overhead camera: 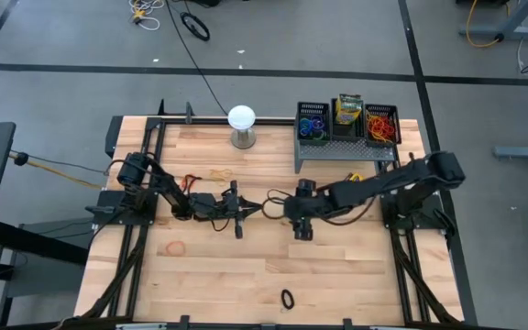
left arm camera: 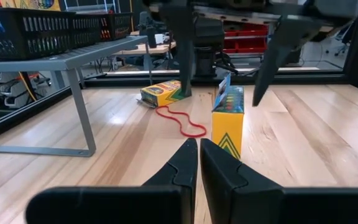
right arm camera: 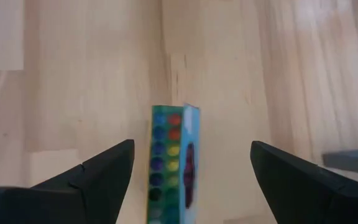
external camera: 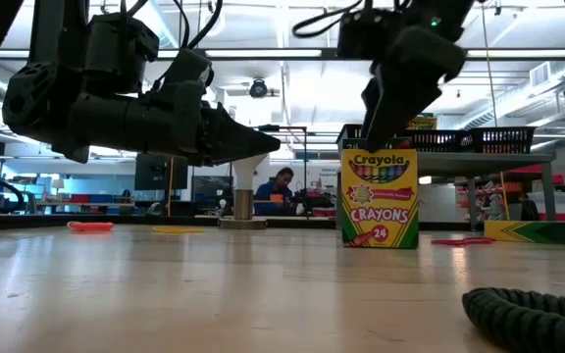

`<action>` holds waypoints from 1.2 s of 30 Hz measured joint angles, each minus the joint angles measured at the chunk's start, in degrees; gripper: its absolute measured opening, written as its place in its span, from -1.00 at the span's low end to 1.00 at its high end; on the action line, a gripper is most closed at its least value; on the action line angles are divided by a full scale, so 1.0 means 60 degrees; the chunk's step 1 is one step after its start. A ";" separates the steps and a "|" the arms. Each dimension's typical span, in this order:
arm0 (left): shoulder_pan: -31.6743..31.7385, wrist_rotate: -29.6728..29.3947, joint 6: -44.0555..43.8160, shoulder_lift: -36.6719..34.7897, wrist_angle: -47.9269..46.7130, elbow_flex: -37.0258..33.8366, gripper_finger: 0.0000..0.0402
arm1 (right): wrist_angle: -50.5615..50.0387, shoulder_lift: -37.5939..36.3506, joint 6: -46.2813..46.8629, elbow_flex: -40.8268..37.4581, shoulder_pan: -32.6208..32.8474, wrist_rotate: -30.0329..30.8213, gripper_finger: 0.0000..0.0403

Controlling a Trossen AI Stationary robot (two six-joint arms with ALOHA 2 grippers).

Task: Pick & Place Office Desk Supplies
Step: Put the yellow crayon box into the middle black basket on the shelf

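I will stand the crayon box in the mesh bin with the other crayon box, so I should next grab it by its top end with my right gripper.
A yellow-and-green crayon box point(external camera: 379, 196) stands upright on its bottom end on the table, and its top point(right arm camera: 174, 162) shows in the right wrist view. My right gripper point(external camera: 392, 110) hangs open over it, tilted downward. Its fingers point(left arm camera: 183, 62) stand on either side of the box's top point(left arm camera: 229, 87), apart from it. My left gripper point(left arm camera: 198, 160) is shut and level, just to the left of the box point(left arm camera: 227, 121), touching nothing. In the high view both grippers meet mid-table, left point(overhead camera: 239, 213) and right point(overhead camera: 301, 218).
A second crayon box point(left arm camera: 160, 93) lies flat beyond a red rubber band point(left arm camera: 182, 121). The grey riser point(overhead camera: 345, 147) at the far right carries three black mesh bins point(overhead camera: 313, 122). A white globe point(overhead camera: 241, 117) stands at the far edge. A black band point(overhead camera: 287, 299) lies near the front edge.
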 joint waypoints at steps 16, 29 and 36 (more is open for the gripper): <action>-0.0002 0.0000 0.0000 0.0000 0.0002 0.0007 -0.87 | -0.0509 0.0367 -0.0001 0.0125 -0.0255 -0.0492 -0.18; -0.0002 0.0000 0.0000 0.0000 0.0002 0.0011 -0.87 | -0.3200 -0.0955 -0.0468 0.1601 0.0015 0.0307 -0.53; -0.0002 -0.0003 0.0000 0.0000 0.0002 0.0011 -0.87 | -0.6056 -0.2668 -0.1030 0.3262 -0.0376 0.1878 -0.52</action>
